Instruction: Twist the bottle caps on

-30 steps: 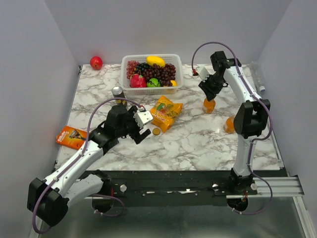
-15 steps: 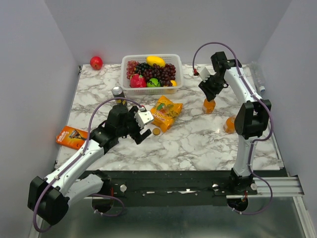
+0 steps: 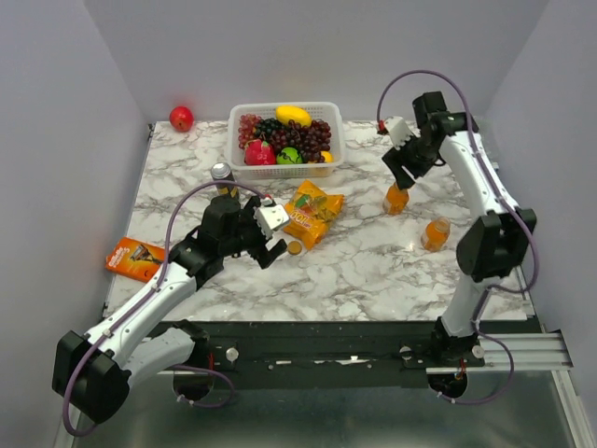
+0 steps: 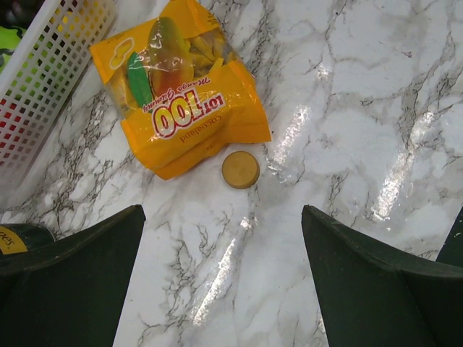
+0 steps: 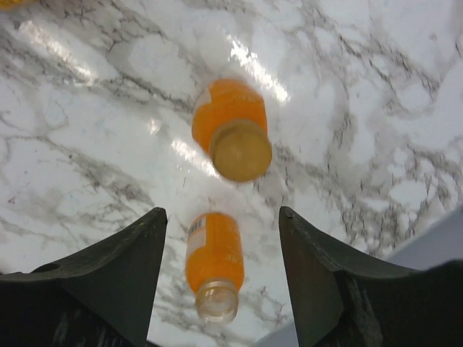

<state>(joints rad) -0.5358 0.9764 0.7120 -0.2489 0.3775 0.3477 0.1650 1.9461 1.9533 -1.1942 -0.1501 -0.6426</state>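
Note:
The robot's right gripper needs to grab the uncapped orange bottle by its opening's rim (image 3: pixel 441 225) (image 5: pixel 217 303) next. The bottle's body then stays free for handing the bottle to the left gripper.
In the right wrist view an orange bottle (image 5: pixel 224 116) stands upright with a golden cap (image 5: pixel 240 150) on its neck. A second orange bottle (image 5: pixel 215 253) stands closer, its mouth uncapped. My right gripper (image 5: pixel 221 212) hovers open above them and holds nothing. From the top view it (image 3: pixel 403 175) hangs just above the capped bottle (image 3: pixel 396 198), and the uncapped one (image 3: pixel 435 233) stands to the front right. A loose golden cap (image 4: pixel 240 169) lies flat on the marble beside a yellow snack bag (image 4: pixel 181 101). My left gripper (image 4: pixel 223 210) is wide open just short of that cap (image 3: pixel 295 247).
A white basket (image 3: pixel 328 140) of fruit stands at the back centre, with a red apple (image 3: pixel 181 118) to its left. A dark can (image 3: pixel 221 173) stands near the left arm. An orange packet (image 3: pixel 135 259) lies at the left edge. A clear bottle (image 3: pixel 484 142) lies by the right wall.
My right gripper has opened, let go of the capped bottle's top and lifted away to the right. The left arm has barely moved.

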